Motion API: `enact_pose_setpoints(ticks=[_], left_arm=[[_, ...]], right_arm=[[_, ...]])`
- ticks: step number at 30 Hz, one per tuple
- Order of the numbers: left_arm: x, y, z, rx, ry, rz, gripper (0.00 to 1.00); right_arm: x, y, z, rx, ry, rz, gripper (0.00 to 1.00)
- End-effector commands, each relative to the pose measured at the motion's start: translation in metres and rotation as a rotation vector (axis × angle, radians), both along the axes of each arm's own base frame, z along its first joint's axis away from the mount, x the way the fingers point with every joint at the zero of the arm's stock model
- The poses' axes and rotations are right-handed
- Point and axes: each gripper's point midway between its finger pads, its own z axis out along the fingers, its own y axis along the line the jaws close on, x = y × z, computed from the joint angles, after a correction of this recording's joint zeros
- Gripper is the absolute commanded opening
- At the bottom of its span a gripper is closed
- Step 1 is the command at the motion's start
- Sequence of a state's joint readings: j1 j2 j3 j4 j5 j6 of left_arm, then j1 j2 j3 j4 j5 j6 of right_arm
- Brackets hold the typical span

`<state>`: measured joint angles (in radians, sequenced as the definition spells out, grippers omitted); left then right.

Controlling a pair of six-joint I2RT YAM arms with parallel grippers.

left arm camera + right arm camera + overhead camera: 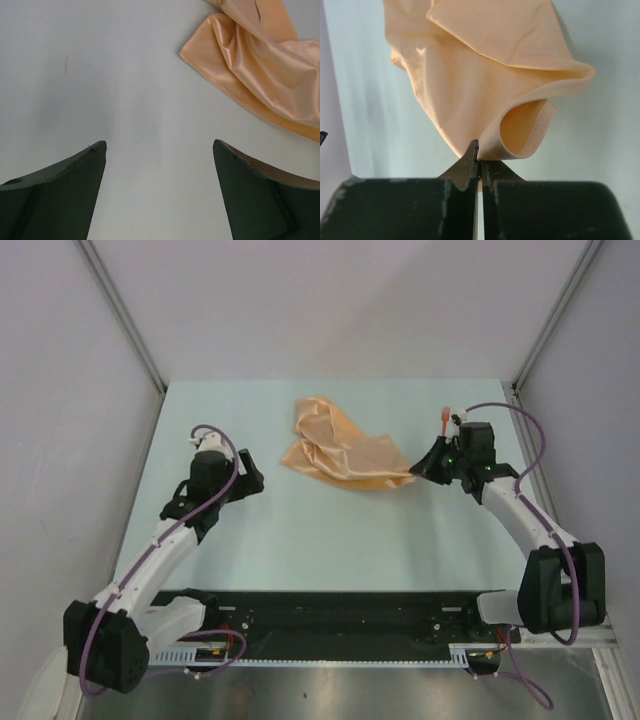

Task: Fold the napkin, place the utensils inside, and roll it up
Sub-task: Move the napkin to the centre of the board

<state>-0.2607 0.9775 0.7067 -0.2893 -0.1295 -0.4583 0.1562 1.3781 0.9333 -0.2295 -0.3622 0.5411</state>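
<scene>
The napkin (pixel 340 450) needs to be spread flat for folding, so my left gripper should reach it and grab its free corner, opposite my right gripper's corner.
The peach-orange napkin (pixel 340 450) lies crumpled and partly folded over itself at the middle back of the table (pixel 330 540). My right gripper (pixel 415 473) is shut on the napkin's right corner; in the right wrist view the jaws (pixel 480 155) pinch a curled hem of the cloth (pixel 485 65). My left gripper (pixel 255 477) is open and empty over bare table, left of the napkin. In the left wrist view (pixel 160 145) the cloth (pixel 260 65) lies ahead to the right, apart from the fingers. A small red-orange utensil (pixel 444 421) shows just behind the right wrist.
Grey walls with metal posts (pixel 125 315) enclose the table at the back and sides. A black rail (pixel 340 615) runs along the near edge between the arm bases.
</scene>
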Motion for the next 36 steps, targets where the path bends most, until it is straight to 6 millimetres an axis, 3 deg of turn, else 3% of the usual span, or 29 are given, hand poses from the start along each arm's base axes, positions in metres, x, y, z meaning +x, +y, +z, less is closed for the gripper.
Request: enact_pose_setpoints(ticks=[1, 3, 4, 5, 6, 7, 8, 11, 20, 24, 36], left_arm=[[0.019, -0.020, -0.013, -0.046, 0.007, 0.006, 0.90], [0.027, -0.030, -0.018, -0.045, 0.014, -0.009, 0.86], [0.032, -0.041, -0.032, -0.024, 0.046, -0.031, 0.84], [0.040, -0.047, -0.028, -0.017, 0.039, -0.043, 0.83], [0.044, -0.051, -0.032, -0.002, 0.053, -0.053, 0.83], [0.048, -0.058, -0.052, 0.019, 0.110, -0.071, 0.80], [0.057, -0.067, -0.049, 0.005, 0.107, -0.097, 0.74], [0.073, -0.081, -0.070, 0.002, 0.160, -0.133, 0.68], [0.106, -0.119, -0.092, -0.058, 0.206, -0.242, 0.65], [0.106, -0.124, -0.114, -0.062, 0.274, -0.246, 0.64], [0.113, -0.118, -0.133, -0.034, 0.313, -0.190, 0.62]], right_arm=[[-0.035, -0.041, -0.018, -0.134, 0.075, -0.060, 0.00], [-0.044, -0.050, -0.029, -0.158, 0.115, -0.076, 0.00], [-0.046, -0.054, -0.031, -0.163, 0.125, -0.085, 0.00], [-0.049, -0.057, -0.035, -0.166, 0.135, -0.095, 0.00], [-0.052, -0.059, -0.041, -0.167, 0.149, -0.095, 0.00], [-0.053, -0.058, -0.041, -0.158, 0.145, -0.095, 0.00], [-0.053, -0.058, -0.042, -0.148, 0.144, -0.097, 0.00], [-0.052, -0.054, -0.043, -0.115, 0.136, -0.094, 0.00], [-0.050, -0.045, -0.049, -0.074, 0.145, -0.057, 0.00], [-0.050, -0.043, -0.050, -0.060, 0.147, -0.055, 0.00], [-0.052, -0.038, -0.050, -0.026, 0.150, -0.043, 0.00]])
